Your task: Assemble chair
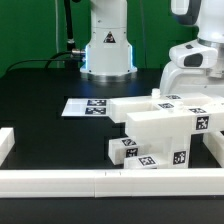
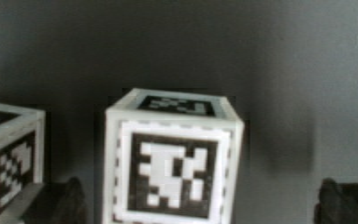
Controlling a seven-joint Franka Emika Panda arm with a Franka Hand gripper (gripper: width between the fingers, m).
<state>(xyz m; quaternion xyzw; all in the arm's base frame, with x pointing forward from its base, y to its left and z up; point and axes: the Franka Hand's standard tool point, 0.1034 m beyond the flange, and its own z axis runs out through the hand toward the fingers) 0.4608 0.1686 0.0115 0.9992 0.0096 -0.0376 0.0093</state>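
Note:
Next, the gripper grabs the square-section part by its tagged end point(image 2: 174, 150), to join it to the stacked white chair parts.
White chair parts point(image 1: 165, 125) with black-and-white tags lie stacked together at the exterior view's right, with square legs point(image 1: 125, 148) sticking out toward the front. My gripper point(image 1: 190, 72) is down behind this stack, at the right. In the wrist view a white square-section part point(image 2: 172, 160) with tags on two faces stands between my fingertips point(image 2: 60, 200), closer to one than the other. My gripper point(image 2: 206, 205) is open and touches nothing. A second tagged part point(image 2: 7, 150) shows at the picture's edge.
The marker board point(image 1: 88, 106) lies flat on the black table behind the parts. A long low white border rail point(image 1: 100, 180) runs along the front, with a short piece point(image 1: 5, 142) at the exterior view's left. The robot base point(image 1: 107, 50) stands at the back.

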